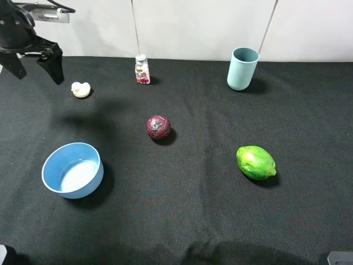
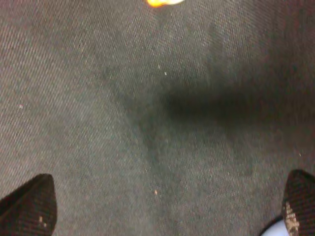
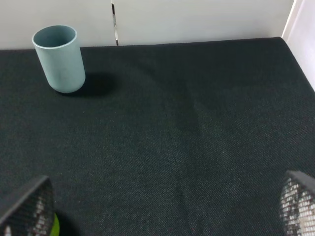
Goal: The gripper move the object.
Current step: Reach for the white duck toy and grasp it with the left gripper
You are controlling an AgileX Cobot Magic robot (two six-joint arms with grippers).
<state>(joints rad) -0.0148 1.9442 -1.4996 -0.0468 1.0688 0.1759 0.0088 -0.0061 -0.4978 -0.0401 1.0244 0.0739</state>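
Note:
The small cream-white duck toy needs to be moved, so I should next take hold of it by its rounded body (image 1: 81,91) with my left gripper.
The object, a tiny cream-white duck toy (image 1: 80,89), sits on the black cloth at the far left. A sliver of it shows at the edge of the left wrist view (image 2: 165,2). My left gripper (image 1: 36,67) hangs open and empty above the cloth, to the left of and behind the duck, not touching it. In the left wrist view the gripper (image 2: 165,211) has its two fingertips wide apart with only cloth between them. My right gripper (image 3: 162,206) is open and empty over bare cloth.
A blue bowl (image 1: 73,169) stands at the front left. A dark red ball (image 1: 158,127) lies mid-table. A small bottle with a red label (image 1: 142,69) and a pale blue cup (image 1: 242,68) stand at the back. A green lime-like fruit (image 1: 256,162) lies at the right.

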